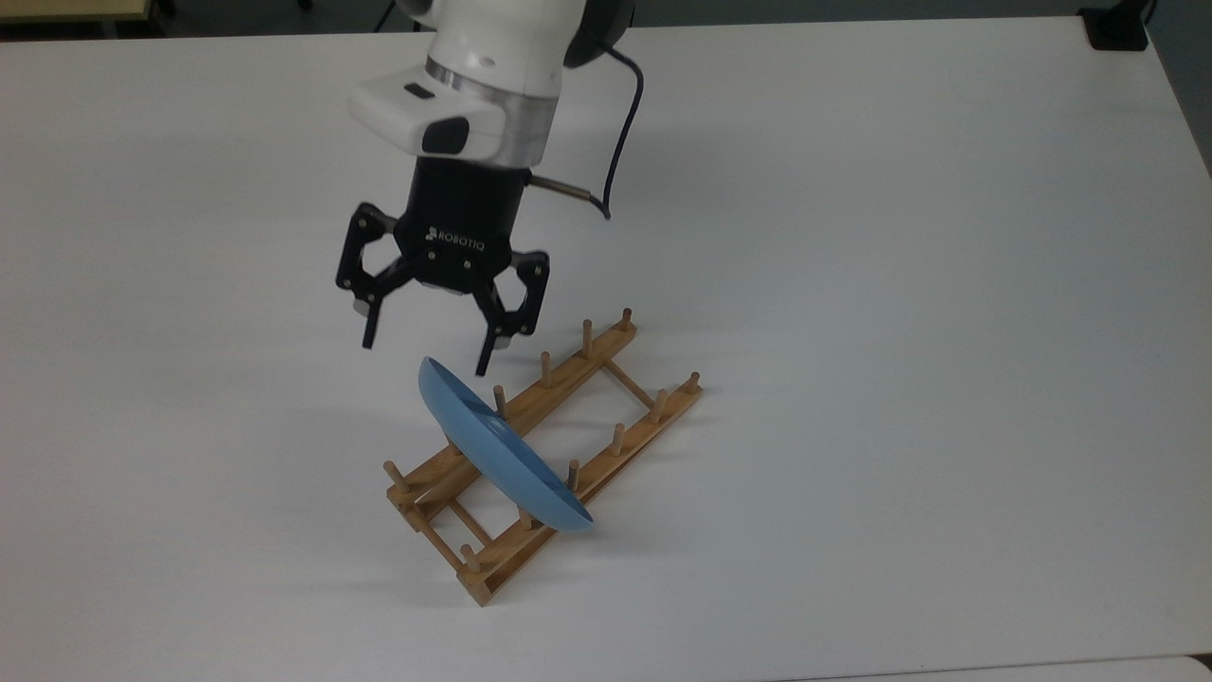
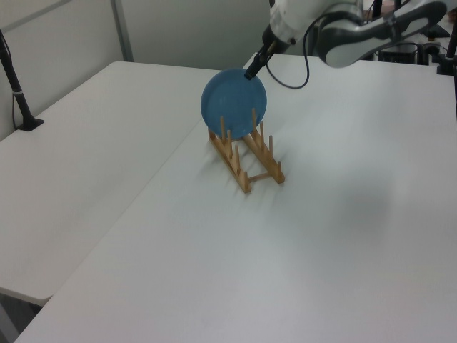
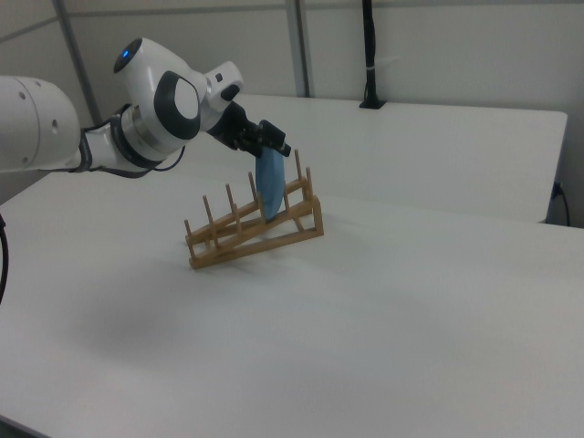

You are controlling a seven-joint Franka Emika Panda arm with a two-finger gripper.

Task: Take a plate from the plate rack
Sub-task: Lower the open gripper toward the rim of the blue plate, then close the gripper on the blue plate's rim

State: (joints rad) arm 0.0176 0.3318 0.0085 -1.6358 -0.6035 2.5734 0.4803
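The light-blue plate needs to come out of the wooden plate rack [image 2: 246,158], so my gripper will next grab the plate by its upper rim [image 2: 246,72].
The light-blue plate [image 1: 502,453] [image 2: 233,103] [image 3: 270,185] stands on edge between the pegs of the wooden plate rack [image 1: 606,407] [image 2: 246,158] [image 3: 246,237]. My gripper [image 1: 425,357] [image 3: 277,144] hangs open just above the plate's upper rim, one finger on each side of the rim's line in the top view, not touching it. In the left view the gripper [image 2: 252,71] shows as a dark finger at the plate's top right edge.
The white table [image 1: 900,284] spreads wide around the rack. A black post [image 2: 18,93] stands at the left view's far left. A black cable [image 1: 620,142] trails from my wrist.
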